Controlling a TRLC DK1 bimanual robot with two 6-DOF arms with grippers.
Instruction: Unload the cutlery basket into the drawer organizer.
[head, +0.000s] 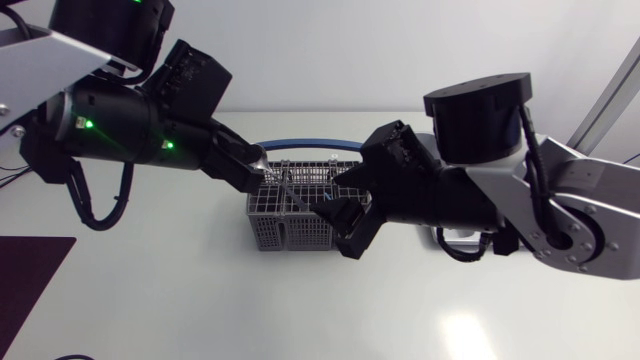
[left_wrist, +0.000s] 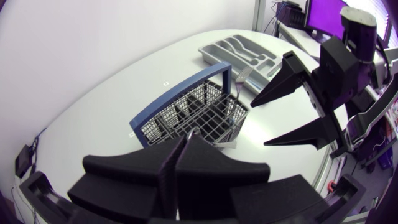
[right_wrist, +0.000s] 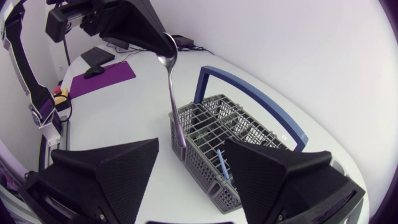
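My right gripper grabs the metal spoon by its handle next. Then my right gripper carries the spoon over to the drawer organizer (head: 462, 238).
The grey wire cutlery basket (head: 288, 218) with a blue handle (head: 300, 145) stands mid-table. My left gripper (head: 262, 168) hangs over its left end, shut on a metal spoon (right_wrist: 171, 87) by the bowl end. The spoon's handle points down over the basket toward my right gripper. My right gripper (head: 342, 215) is at the basket's right end, low and open, its fingers (right_wrist: 118, 171) wide apart with nothing held. A blue utensil (right_wrist: 222, 167) stands in the basket. The grey drawer organizer (left_wrist: 245, 53) lies beyond the basket (left_wrist: 193, 115) in the left wrist view, past my right gripper (left_wrist: 259, 124).
A dark purple mat (head: 30, 285) lies at the table's front left corner. White tabletop (head: 200, 300) lies open in front of the basket. My right arm covers the table to the right of the basket.
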